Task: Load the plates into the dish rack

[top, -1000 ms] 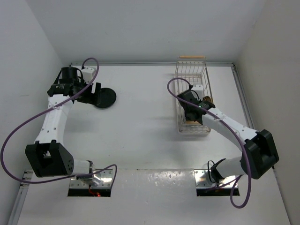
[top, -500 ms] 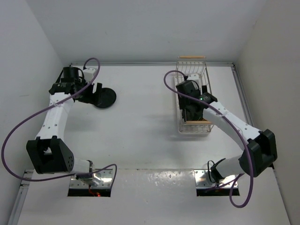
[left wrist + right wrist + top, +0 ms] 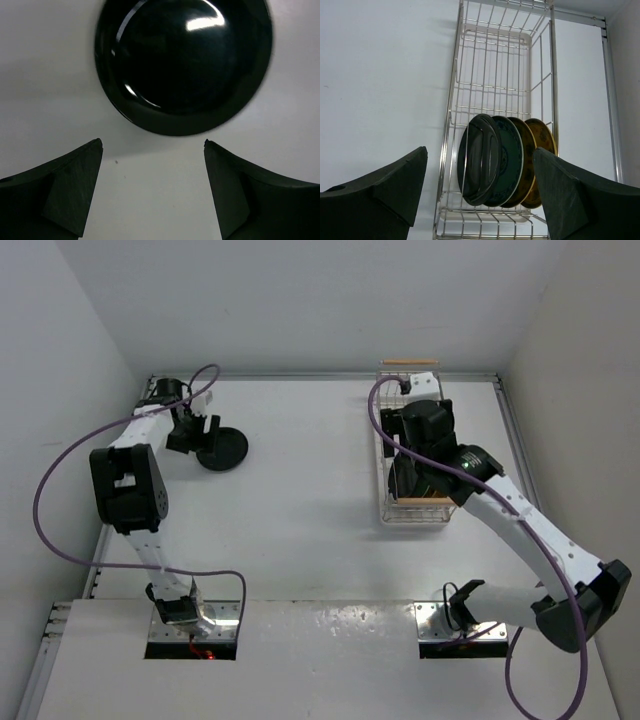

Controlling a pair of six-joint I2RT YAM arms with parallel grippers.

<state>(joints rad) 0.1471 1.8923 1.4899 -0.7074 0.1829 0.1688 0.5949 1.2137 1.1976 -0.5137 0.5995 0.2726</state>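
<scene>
I should use my right gripper to grab the black plate's rim opposite my left gripper, so that its other edge stays free to load into the rack (image 3: pixel 453 85).
A glossy black plate (image 3: pixel 182 65) lies flat on the white table at the back left (image 3: pixel 222 448). My left gripper (image 3: pixel 153 143) hovers open just short of its near rim, with nothing between the fingers. The dish rack (image 3: pixel 453 85) stands at the back right (image 3: pixel 410 363). Several plates stand on edge at its near end: a black one (image 3: pixel 479 160), a teal one (image 3: pixel 510 160) and two yellow ones (image 3: pixel 542 137). My right gripper (image 3: pixel 480 150) is open above them, touching none. From above the right gripper (image 3: pixel 418 440) hangs over the rack's middle.
White walls close in the table on the left, back and right. A metal rail (image 3: pixel 609 100) runs along the right edge beside the rack. The far half of the rack holds no plates.
My right gripper has opened and risen out of the rack, leaving the black plate standing there. The left arm has reached forward and down, its gripper still at the flat black plate.
</scene>
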